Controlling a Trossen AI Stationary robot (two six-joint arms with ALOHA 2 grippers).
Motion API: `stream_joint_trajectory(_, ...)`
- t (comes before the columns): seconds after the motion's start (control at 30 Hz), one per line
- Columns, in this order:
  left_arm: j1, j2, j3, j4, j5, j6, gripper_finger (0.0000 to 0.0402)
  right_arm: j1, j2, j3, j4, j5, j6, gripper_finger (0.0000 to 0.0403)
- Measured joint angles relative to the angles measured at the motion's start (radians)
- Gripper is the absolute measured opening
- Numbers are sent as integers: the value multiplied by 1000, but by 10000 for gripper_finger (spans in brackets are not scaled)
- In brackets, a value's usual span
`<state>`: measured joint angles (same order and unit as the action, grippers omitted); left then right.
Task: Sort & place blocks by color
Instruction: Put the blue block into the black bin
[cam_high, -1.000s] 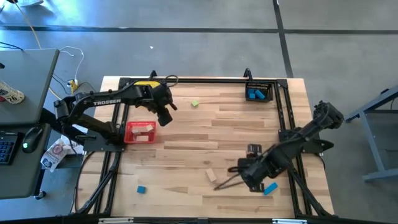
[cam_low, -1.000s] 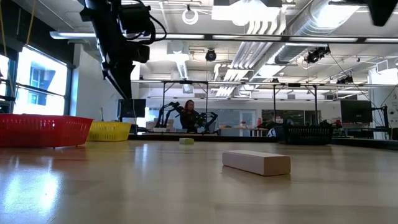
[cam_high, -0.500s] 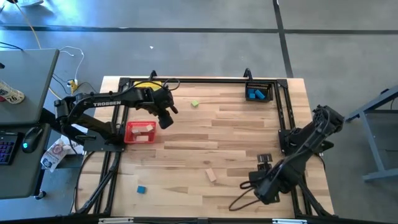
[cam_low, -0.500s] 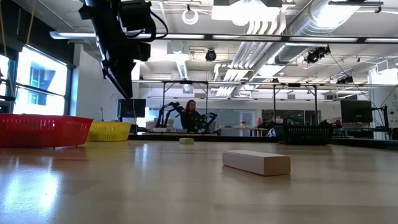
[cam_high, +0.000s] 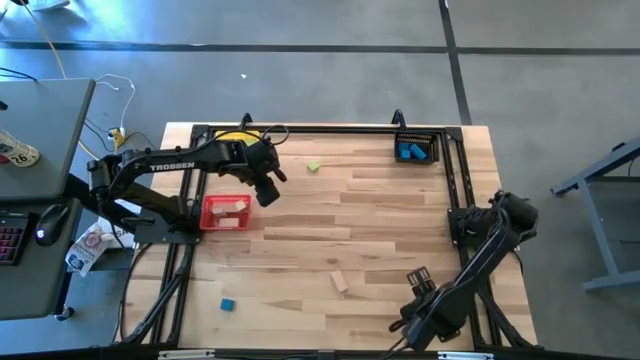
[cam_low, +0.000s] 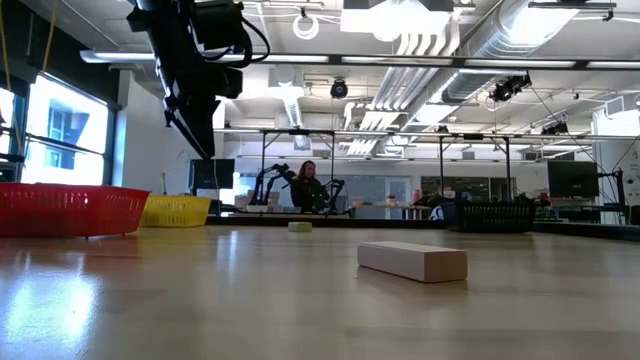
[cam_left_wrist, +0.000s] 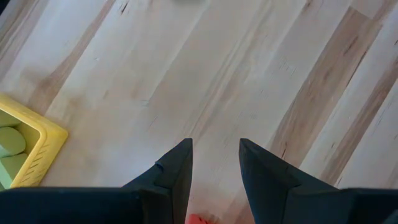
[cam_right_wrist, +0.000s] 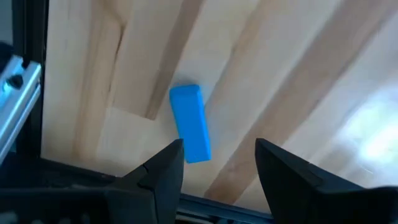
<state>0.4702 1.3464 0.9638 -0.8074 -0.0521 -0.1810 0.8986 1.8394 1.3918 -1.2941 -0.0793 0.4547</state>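
My right gripper takes hold of the blue bar by its long sides next, to sort it into the black bin (cam_high: 416, 148).
A blue bar block (cam_right_wrist: 190, 132) lies flat on the table at the near right corner. My right gripper (cam_high: 412, 322) points down over it, open, with the block's end showing close to one fingertip (cam_right_wrist: 171, 155) and nothing between the fingers. In the high view the right arm hides this block. My left gripper (cam_high: 268, 190) hangs open and empty above the table, just right of the red bin (cam_high: 226, 212). A tan bar (cam_high: 340, 282), a blue cube (cam_high: 228, 304) and a green block (cam_high: 314, 166) lie loose on the table.
The red bin holds tan blocks. The black bin (cam_high: 416, 150) at the far right holds blue blocks. The yellow bin (cam_left_wrist: 25, 140) at the far left holds green ones. A black frame rail (cam_high: 462, 200) runs along the table's right side beside the right arm.
My right gripper has swung toward the table's near right corner and come down, rolling about its own axis as it went, and now hides the blue bar in the high view. The blocks lie where they were.
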Motion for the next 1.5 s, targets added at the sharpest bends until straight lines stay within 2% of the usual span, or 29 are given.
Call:
stream_joint_trajectory(0.17, 0, 0, 0, 0, 0, 0, 115, 25, 75, 0, 12, -54, -49, 184)
stream_joint_trajectory(0.57, 0, 0, 0, 1, 0, 0, 115, 47, 180, 0, 35, -41, -37, 184)
stream_joint_trajectory(1.13, 0, 1, 0, 1, 0, 0, 115, 47, 254, 0, 57, -53, -36, 182)
stream_joint_trajectory(1.27, 0, 1, 0, 1, 0, 0, 115, 41, 254, 1, 53, -61, 7, 150)
stream_joint_trajectory(1.43, 0, 1, 0, 1, 0, 15, 115, 31, 255, 1, 43, -76, 72, 70)
stream_joint_trajectory(1.5, 0, 1, 0, 1, 0, 34, 115, 26, 255, 1, 42, -78, 109, 68)
